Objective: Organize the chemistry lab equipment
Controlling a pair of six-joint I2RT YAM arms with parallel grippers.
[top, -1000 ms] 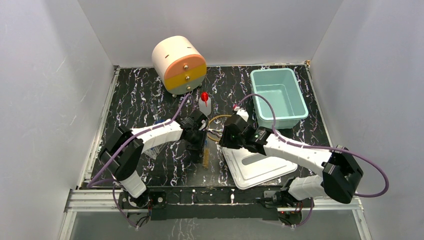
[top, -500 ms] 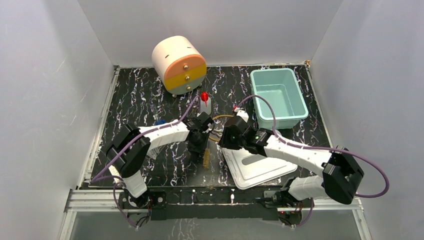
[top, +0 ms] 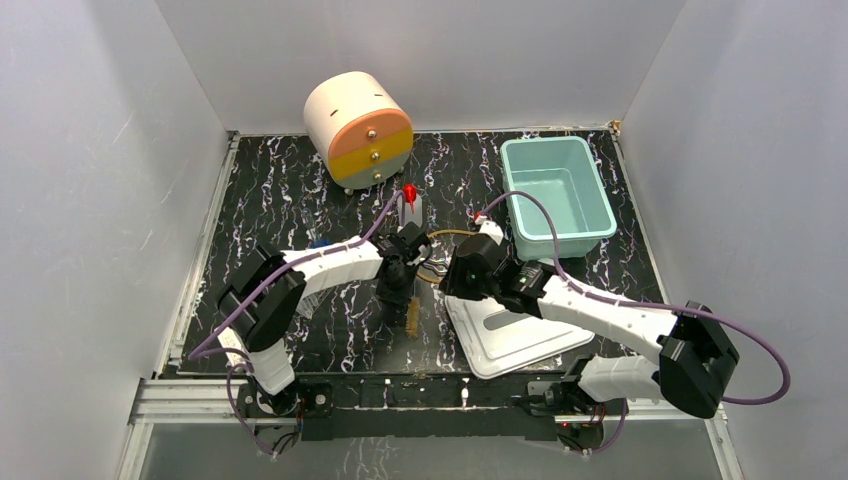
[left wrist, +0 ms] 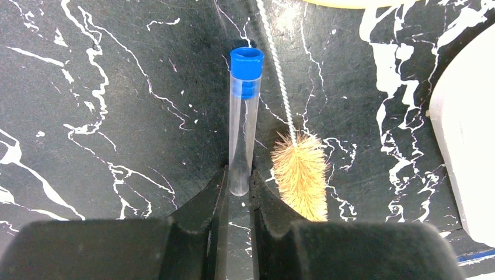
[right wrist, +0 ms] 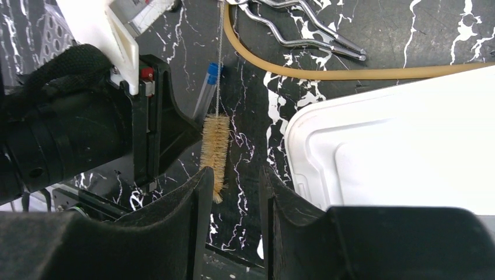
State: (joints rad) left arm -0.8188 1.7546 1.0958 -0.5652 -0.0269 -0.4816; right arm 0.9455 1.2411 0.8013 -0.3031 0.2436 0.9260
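Note:
The left gripper is closed on the blue-capped test tube's bottom end, so the tube would come up if the robot lifted that gripper now.
In the left wrist view my left gripper is shut on the bottom end of a clear blue-capped test tube, low over the black table. The brown-bristled tube brush lies just right of it. My right gripper is open and empty, hovering between the brush and the white lid. The tan tubing loop and metal forceps lie beyond it. The white squeeze bottle with red nozzle stands behind both grippers. Part of the clear tube rack shows by the left arm.
The cream-orange-yellow drum drawer unit stands at the back. The open teal bin sits at the back right. Its white lid lies flat near the front edge, under the right arm. Both wrists are close together at the table's middle.
My left gripper has shifted slightly right and forward beside the brush. A blue-capped tube near the rack is now uncovered. My right arm has barely moved.

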